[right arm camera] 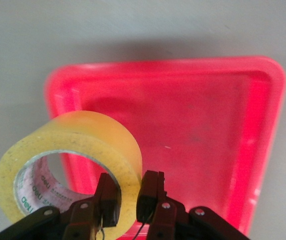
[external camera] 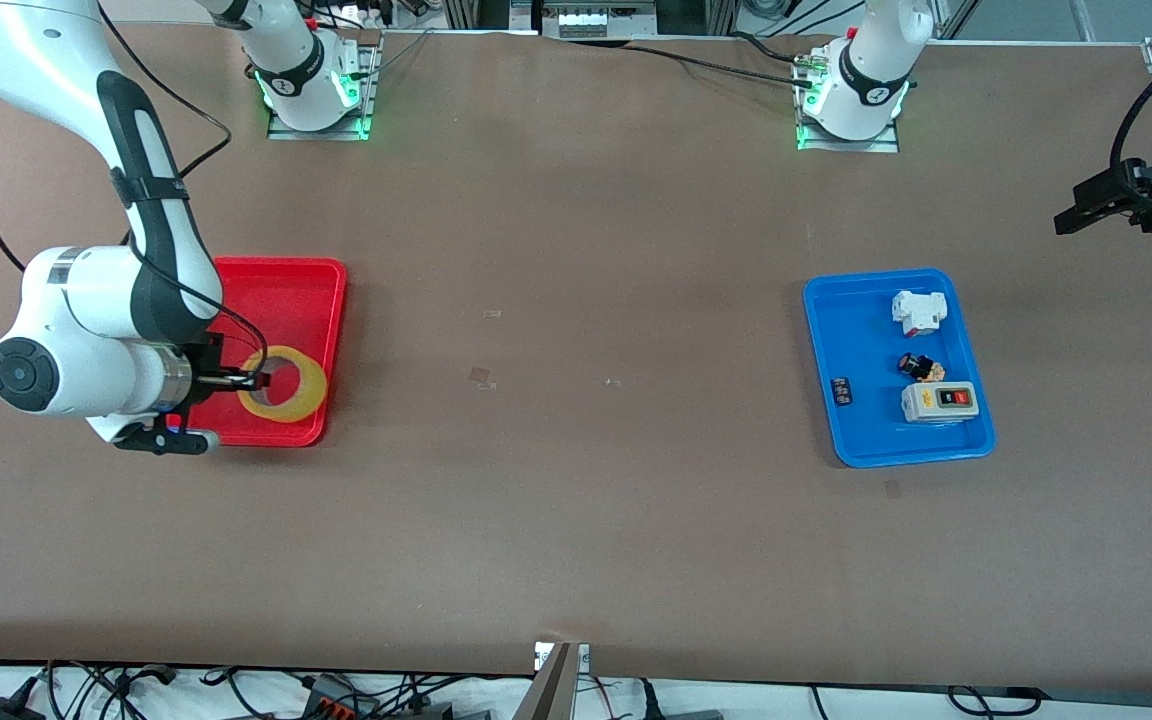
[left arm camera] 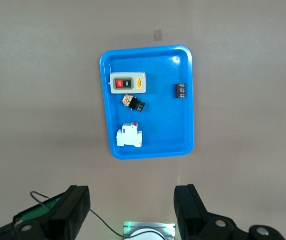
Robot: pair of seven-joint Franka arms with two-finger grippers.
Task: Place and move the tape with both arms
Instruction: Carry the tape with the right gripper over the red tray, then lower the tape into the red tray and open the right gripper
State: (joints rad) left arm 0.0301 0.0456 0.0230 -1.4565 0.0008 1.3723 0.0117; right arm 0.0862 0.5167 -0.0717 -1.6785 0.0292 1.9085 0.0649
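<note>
The tape hangs above the red tray's rim (external camera: 338,288) (right arm camera: 265,70), so my right gripper now keeps hold of the tape. It should first move about 10 cm across, toward the middle of the tray, and about 6 cm down before it opens to let go.
The tape (external camera: 286,385), a yellowish ring with a grey-white core, is over the red tray (external camera: 281,290) at the right arm's end of the table. My right gripper (external camera: 254,380) is shut on the ring's wall, one finger inside the core and one outside. The right wrist view shows the tape (right arm camera: 78,150) lifted above the red tray (right arm camera: 222,130), pinched in the right gripper (right arm camera: 130,197). My left gripper (external camera: 1101,205) is open and empty, high at the left arm's end; in its wrist view the left gripper (left arm camera: 133,210) hangs well above the table.
A blue tray (external camera: 856,330) at the left arm's end holds a white-grey switch box (external camera: 939,402), a white breaker (external camera: 918,311), a small black button part (external camera: 918,366) and a small black chip (external camera: 842,391). It also shows in the left wrist view (left arm camera: 182,120).
</note>
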